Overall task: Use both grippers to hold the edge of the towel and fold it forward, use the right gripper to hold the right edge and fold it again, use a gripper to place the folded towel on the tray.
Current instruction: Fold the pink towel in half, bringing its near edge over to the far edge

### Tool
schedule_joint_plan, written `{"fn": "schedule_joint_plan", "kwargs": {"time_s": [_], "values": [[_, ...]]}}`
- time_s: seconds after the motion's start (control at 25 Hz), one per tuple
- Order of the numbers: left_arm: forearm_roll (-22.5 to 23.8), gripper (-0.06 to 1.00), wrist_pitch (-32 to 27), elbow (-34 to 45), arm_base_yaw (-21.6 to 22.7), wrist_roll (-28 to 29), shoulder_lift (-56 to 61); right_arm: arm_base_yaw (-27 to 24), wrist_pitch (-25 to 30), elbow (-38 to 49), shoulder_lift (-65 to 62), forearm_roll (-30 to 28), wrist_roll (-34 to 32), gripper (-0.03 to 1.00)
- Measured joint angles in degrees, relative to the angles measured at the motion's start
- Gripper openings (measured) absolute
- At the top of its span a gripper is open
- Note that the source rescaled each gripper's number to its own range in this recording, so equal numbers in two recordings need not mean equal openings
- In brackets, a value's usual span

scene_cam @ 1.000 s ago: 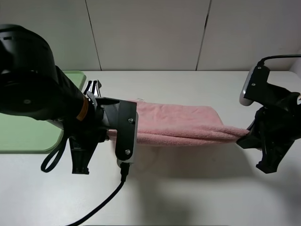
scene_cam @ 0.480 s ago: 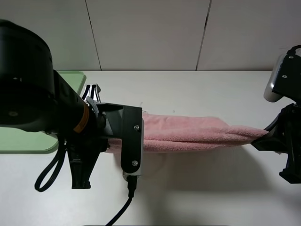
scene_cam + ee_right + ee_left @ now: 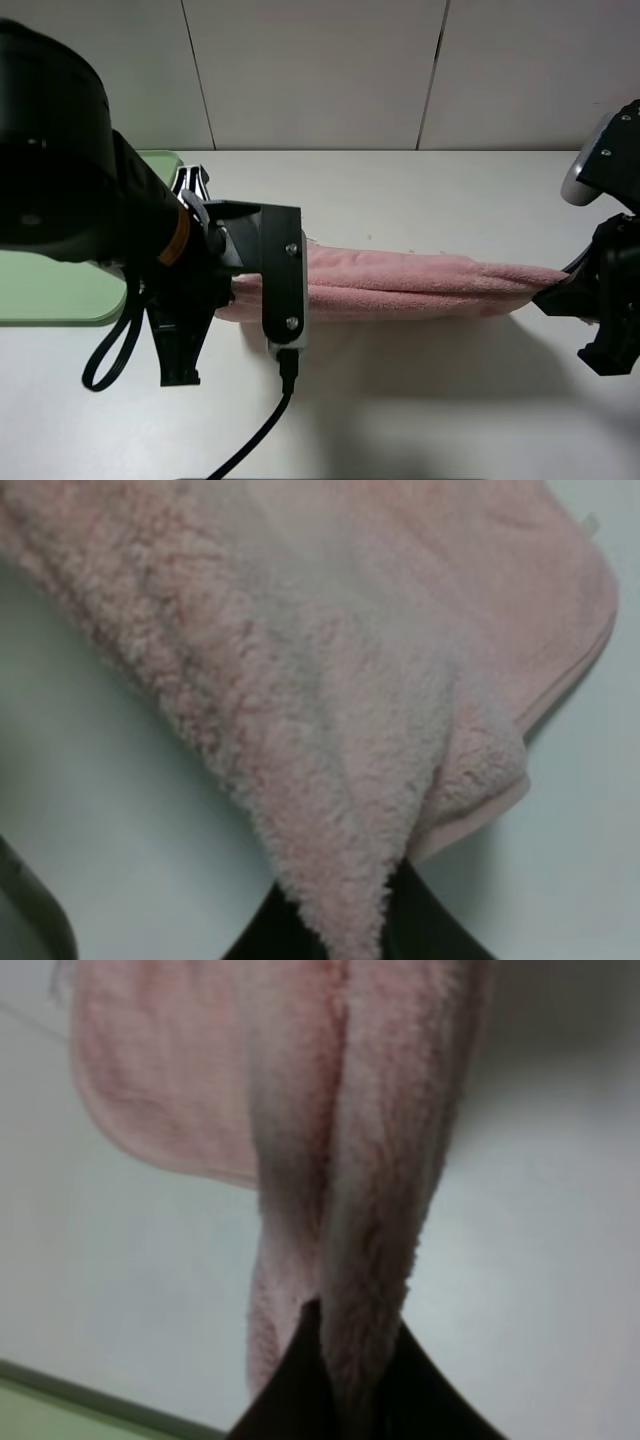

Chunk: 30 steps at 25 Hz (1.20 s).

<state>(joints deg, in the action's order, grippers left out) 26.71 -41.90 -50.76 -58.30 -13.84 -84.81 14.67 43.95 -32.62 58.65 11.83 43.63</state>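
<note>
I need to bring the towel's held end (image 3: 340,910) about 10 cm across toward the towel's far edge and about 7 cm down before my right gripper lets go. The held end is still raised above the table, short of that edge.
The pink towel (image 3: 410,285) hangs stretched as a long band between my two grippers, just above the white table, casting a shadow below it. My left gripper (image 3: 233,293) is mostly hidden behind its own arm and white-edged plate; in the left wrist view its black fingertips (image 3: 345,1385) are shut on the towel's (image 3: 370,1160) bunched edge. My right gripper (image 3: 552,292) is shut on the other end, and its wrist view shows plush towel (image 3: 330,710) pinched between the dark jaws, with the stitched hem (image 3: 560,680) beside it. The pale green tray (image 3: 55,295) lies at the left, partly hidden by the left arm.
A black cable (image 3: 255,440) trails from the left arm over the table's front. The white table (image 3: 430,400) runs back to a panelled wall (image 3: 320,70). A strip of the green tray (image 3: 40,1415) shows in the left wrist view.
My right gripper has moved to the right, pulling the towel longer and tauter. The left arm has shifted slightly towards the right and front, keeping its hold.
</note>
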Motion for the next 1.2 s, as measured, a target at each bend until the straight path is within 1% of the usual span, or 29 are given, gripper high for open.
{"fn": "schedule_joint_plan", "kwargs": {"time_s": [0.08, 0.24, 0.48, 0.6, 1.0, 1.2], "values": [[-0.1, 0.00, 0.1, -1.0, 1.7, 0.1, 0.0, 0.0, -0.7, 0.0, 2.2, 0.1, -0.1, 0.00], [-0.9, 0.00, 0.4, -2.3, 4.8, -1.6, -1.0, 0.0, -4.7, -0.1, 7.1, 0.5, -0.1, 0.00], [-1.8, 0.00, 3.4, -3.1, 9.2, -2.4, -7.1, 0.5, -9.1, -0.7, 14.1, 0.6, -0.1, 0.00], [-1.8, 0.00, 3.7, -4.9, 11.1, -3.5, -9.9, 0.5, -10.0, -2.5, 16.9, 0.4, -0.1, 0.00], [-1.8, 0.00, 3.8, -10.0, 15.1, -7.3, -16.3, 0.5, -11.3, -7.8, 25.4, -0.9, -0.2, 0.00], [-1.8, 0.00, 4.8, -12.2, 16.8, -7.7, -19.2, 0.5, -14.3, -8.3, 28.4, -1.3, -0.2, 0.00]]}}
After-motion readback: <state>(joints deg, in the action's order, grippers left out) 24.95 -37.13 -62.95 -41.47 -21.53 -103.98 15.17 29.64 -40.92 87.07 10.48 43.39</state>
